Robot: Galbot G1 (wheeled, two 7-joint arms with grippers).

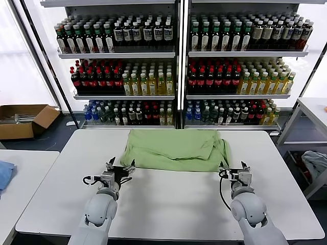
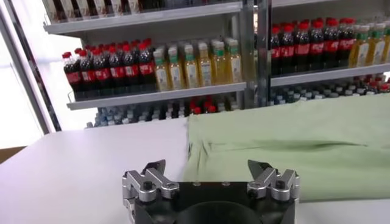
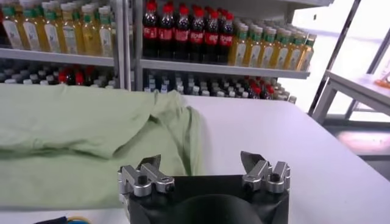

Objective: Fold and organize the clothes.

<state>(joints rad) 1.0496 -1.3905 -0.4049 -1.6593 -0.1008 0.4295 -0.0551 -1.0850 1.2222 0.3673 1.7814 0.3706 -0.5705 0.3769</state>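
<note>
I should next use my left gripper to grab the shirt by its puckered side edge (image 1: 124, 158), where small folds stand up. Then I can fold the shirt (image 1: 173, 149).
A light green shirt (image 1: 173, 149) lies partly folded across the far middle of the white table (image 1: 168, 204); no collar, buttons or checkered print show. My left gripper (image 1: 120, 171) is open and empty at the shirt's near left corner. My right gripper (image 1: 233, 171) is open and empty at its near right corner. In the left wrist view the shirt (image 2: 292, 146) lies just beyond the open gripper (image 2: 207, 167). In the right wrist view the shirt (image 3: 79, 140) spreads ahead of that gripper (image 3: 201, 161), its edge near one finger.
Shelves of bottles (image 1: 173, 66) stand behind the table. A cardboard box (image 1: 23, 120) sits on the floor at the left. A second table (image 1: 20, 168) with a blue cloth (image 1: 4, 174) is at the left, another table (image 1: 311, 112) at the right.
</note>
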